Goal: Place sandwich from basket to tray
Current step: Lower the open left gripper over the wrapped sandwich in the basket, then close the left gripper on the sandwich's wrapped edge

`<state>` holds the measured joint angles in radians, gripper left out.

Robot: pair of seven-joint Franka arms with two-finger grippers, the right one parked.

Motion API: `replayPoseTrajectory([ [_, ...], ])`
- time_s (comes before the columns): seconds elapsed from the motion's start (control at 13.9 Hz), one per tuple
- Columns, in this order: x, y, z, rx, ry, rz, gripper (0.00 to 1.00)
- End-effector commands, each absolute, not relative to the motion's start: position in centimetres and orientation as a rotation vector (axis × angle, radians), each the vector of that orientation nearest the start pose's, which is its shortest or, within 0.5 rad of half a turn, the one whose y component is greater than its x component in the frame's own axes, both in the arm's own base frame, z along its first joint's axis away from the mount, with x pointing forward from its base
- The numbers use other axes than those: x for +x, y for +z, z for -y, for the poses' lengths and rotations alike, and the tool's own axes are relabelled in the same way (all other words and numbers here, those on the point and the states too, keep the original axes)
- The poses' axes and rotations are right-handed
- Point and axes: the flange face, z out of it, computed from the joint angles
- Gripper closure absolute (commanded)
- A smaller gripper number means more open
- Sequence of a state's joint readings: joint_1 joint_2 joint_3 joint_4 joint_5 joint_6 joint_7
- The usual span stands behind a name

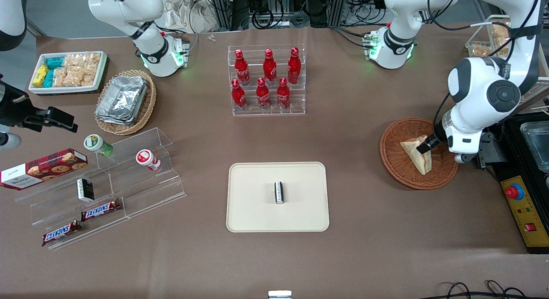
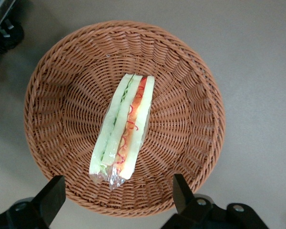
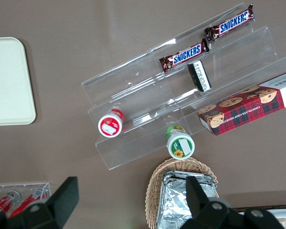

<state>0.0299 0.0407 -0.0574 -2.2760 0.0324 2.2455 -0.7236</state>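
Note:
The gripper grabs the sandwich by its end with bunched plastic wrap (image 2: 108, 173) next, to set the sandwich on the tray.
The sandwich (image 1: 418, 155) (image 2: 124, 129), a plastic-wrapped wedge with green and red-orange filling, lies in the round reddish-brown basket (image 1: 394, 161) (image 2: 181, 119) toward the working arm's end of the table. My gripper (image 1: 424, 146) (image 2: 118, 182) hovers just above the sandwich, open, its fingers (image 2: 52, 195) wide apart over the basket rim and holding nothing. The cream tray (image 1: 257, 213) lies in the middle of the table, nearer the front camera, with a small black-and-white packet (image 1: 279, 192) on it.
A clear rack of red bottles (image 1: 266, 80) stands farther from the camera than the tray. A control box with a red button (image 1: 521, 209) sits beside the basket. Toward the parked arm's end are a foil-container basket (image 1: 124, 101), snack bin (image 1: 68, 71) and acrylic shelf (image 1: 128, 183).

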Motion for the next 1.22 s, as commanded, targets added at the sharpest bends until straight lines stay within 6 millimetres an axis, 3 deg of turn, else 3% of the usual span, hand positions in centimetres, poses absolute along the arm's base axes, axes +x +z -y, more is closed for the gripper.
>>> replayPoseTrajectory([
  [0.0,50.2,30.9,1.5,-2.900,0.045,1.074,0.00],
  [0.22,49.9,28.8,0.8,-2.896,0.049,1.091,0.00],
  [0.94,49.4,25.3,0.1,-2.893,0.058,1.113,0.01],
  [1.01,49.4,25.1,0.1,-2.893,0.059,1.117,0.20],
  [1.15,49.4,25.1,0.0,-2.893,0.058,1.115,1.00],
])
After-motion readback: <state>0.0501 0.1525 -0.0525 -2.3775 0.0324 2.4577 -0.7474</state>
